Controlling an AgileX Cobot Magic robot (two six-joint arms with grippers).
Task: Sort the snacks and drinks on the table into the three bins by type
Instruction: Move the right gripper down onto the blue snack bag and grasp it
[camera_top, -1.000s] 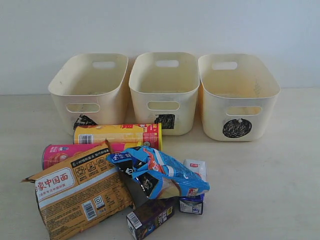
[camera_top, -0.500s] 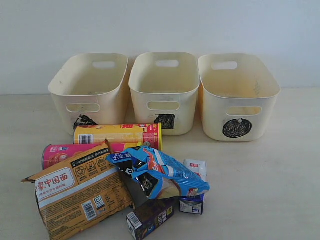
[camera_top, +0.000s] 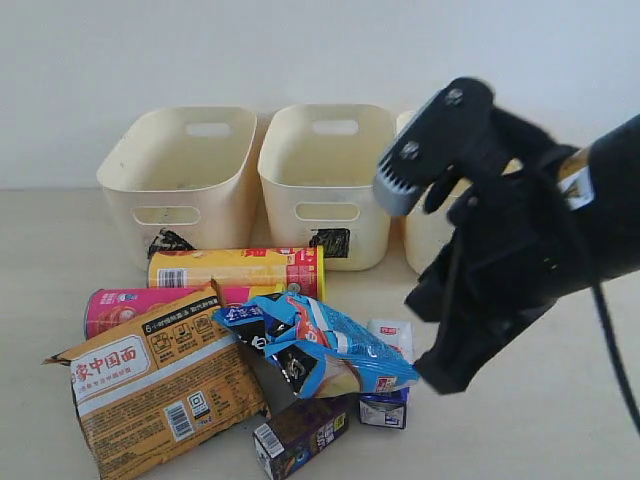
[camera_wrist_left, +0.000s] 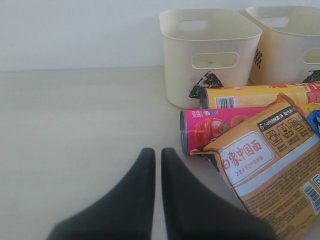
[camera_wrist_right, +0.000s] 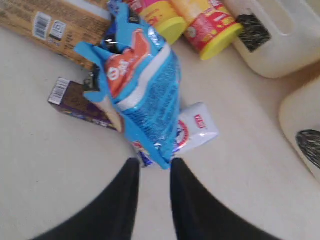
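Observation:
Next, my right gripper grabs the blue packet by its crumpled middle beside the orange print to sort the snacks into their bin.
The snacks lie in a heap on the table: a yellow tube, a pink tube, an orange-brown packet and a blue packet. Under the blue packet's edge are the drinks, a white and blue carton and a dark purple carton. My right gripper hangs just right of the cartons. In the right wrist view this gripper is open a little, its tips at the blue packet's lower edge, holding nothing. My left gripper is shut and empty, out of the exterior view.
Three cream bins stand in a row behind the heap: left, middle, and right, which my right arm mostly hides. A pale wall rises behind them.
My right arm has come into the exterior view from the right and now hangs over the table beside the cartons. The snacks, drinks and bins have not moved.

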